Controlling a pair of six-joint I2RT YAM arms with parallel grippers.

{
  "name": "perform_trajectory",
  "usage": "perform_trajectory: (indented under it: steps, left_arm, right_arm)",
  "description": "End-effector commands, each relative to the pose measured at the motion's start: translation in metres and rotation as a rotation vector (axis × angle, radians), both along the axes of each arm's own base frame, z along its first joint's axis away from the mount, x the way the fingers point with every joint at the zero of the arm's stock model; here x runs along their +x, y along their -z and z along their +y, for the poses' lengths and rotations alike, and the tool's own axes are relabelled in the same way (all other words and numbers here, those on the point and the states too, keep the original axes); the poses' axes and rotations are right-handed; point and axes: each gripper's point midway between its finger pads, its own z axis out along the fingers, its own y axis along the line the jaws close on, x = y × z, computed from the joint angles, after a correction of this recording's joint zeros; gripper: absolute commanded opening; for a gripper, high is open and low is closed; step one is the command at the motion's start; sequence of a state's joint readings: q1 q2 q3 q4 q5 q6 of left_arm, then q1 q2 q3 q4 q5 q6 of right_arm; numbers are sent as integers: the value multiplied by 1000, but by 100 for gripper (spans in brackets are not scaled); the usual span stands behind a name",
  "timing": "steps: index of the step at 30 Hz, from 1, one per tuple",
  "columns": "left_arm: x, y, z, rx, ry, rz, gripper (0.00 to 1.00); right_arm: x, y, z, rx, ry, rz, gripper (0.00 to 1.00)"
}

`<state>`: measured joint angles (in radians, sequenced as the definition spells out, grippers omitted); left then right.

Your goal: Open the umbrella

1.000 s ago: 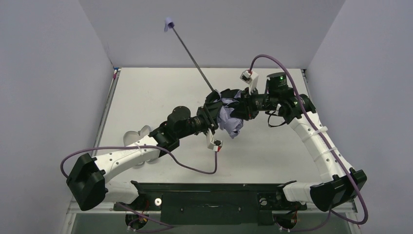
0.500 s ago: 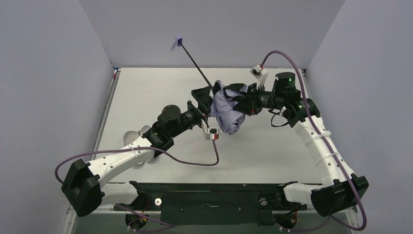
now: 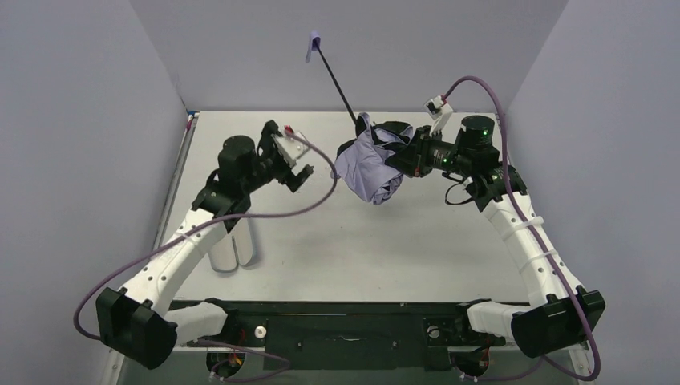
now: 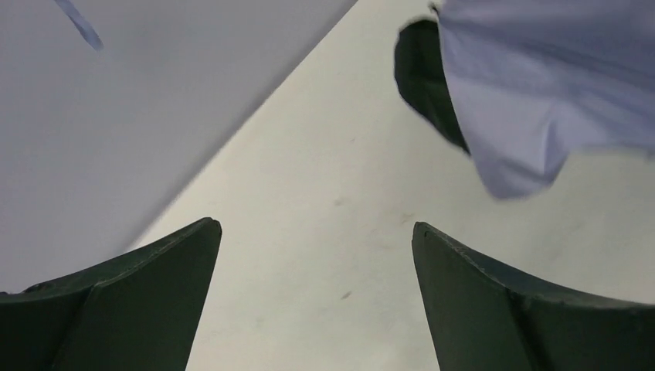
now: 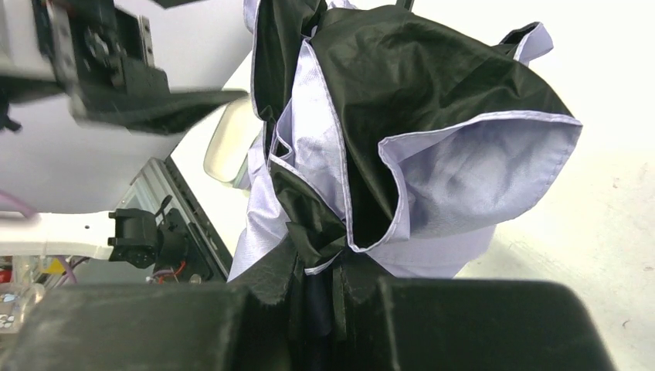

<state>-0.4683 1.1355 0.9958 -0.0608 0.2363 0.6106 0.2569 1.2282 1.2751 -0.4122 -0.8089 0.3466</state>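
My left gripper is to take hold of the umbrella's thin black shaft (image 3: 339,90) next, between the handle and the canopy, so that the fabric stays free to open.
The umbrella (image 3: 370,164) hangs above the table's far middle as a loose bundle of pale lavender fabric with black lining. Its thin black shaft (image 3: 337,80) slants up and left to the small lavender handle (image 3: 313,44). My right gripper (image 3: 405,156) is shut on the bunched fabric at the canopy's end; in the right wrist view the folds (image 5: 456,178) spill out from between the closed jaws (image 5: 340,282). My left gripper (image 3: 298,160) stands open and empty to the left of the umbrella, apart from it. In the left wrist view, bare table shows between its fingers (image 4: 315,226) and the fabric (image 4: 533,85) hangs at upper right.
A whitish pouch (image 3: 232,249) lies on the table at the left, beside the left arm. Grey walls close in the table on three sides. The arms' black base rail (image 3: 345,325) runs along the near edge.
My left gripper has opened, let go of the umbrella and drawn back to the left. The umbrella's shaft and handle have swung to the right. The right gripper keeps its hold.
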Motion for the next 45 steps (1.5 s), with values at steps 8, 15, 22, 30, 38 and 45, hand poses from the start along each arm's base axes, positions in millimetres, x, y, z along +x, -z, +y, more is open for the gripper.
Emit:
perform_trajectory:
  steps: [8,15,22,30,38,45]
  left_arm:
    - [25,-116,-37,-1153,166,832,90]
    - [38,-130,-61,-1217,237,921,88]
    - [34,-149,-75,-1228,310,899,79]
    - [38,-154,-78,-1237,320,874,3]
    - [34,-170,-74,-1106,345,686,0]
    - [23,-151,-79,-663,252,255,0]
  right_arm:
    - [-7,-57,2,-50,-6,-381,0]
    - [-26,-72,13,-58,-40,-480,0]
    - [-45,-82,28,-64,-94,-544,0]
    - [-56,-77,31,-122,-124,-622,0]
    - [-54,-28,13,-272,-104,-554,71]
    - [-53,-4,-16,-350,-19,-465,82]
